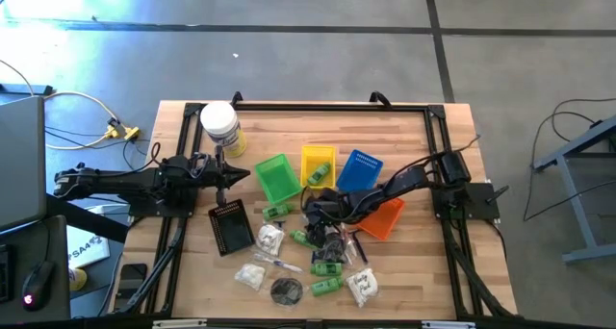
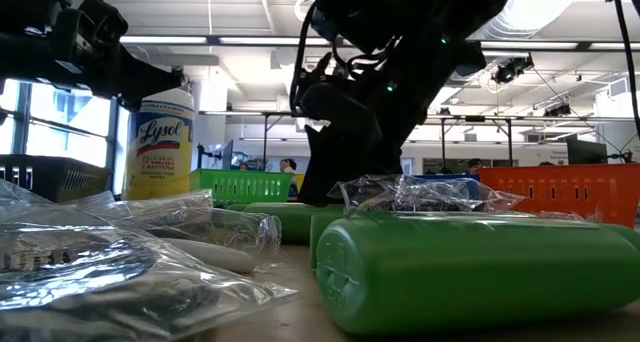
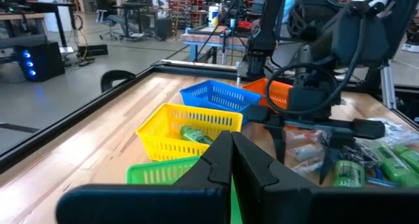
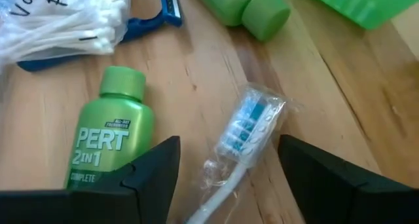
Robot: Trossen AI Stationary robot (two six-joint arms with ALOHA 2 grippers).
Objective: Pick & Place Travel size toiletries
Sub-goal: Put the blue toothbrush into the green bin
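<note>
I need to close my right gripper on the wrapped toothbrush now. My fingers are beside it on the wood. Closing now would hold it.
Travel size toiletries lie scattered on the wooden table's near half: green bottles (image 1: 276, 211) (image 1: 325, 287), white sachets (image 1: 250, 276) and a black round pouch (image 1: 286, 291). My right gripper (image 1: 322, 221) hangs open over the middle of the pile, slanting down. In the right wrist view its fingers (image 4: 227, 145) stand on either side of a clear-wrapped toothbrush (image 4: 245, 135) lying flat on the wood. A green Pert bottle (image 4: 111, 139) lies beside one finger. My left gripper (image 3: 230, 160) waits shut at the table's left, by the white jar (image 1: 219, 127).
Green (image 1: 277, 178), yellow (image 1: 319, 165), blue (image 1: 359, 170) and orange (image 1: 385, 216) baskets stand in a row across the middle, and a black one (image 1: 231, 228) lies nearer left. The yellow basket holds a green bottle (image 3: 196, 133). A blue razor (image 4: 157, 14) and a cotton-swab bag (image 4: 59, 21) lie close by.
</note>
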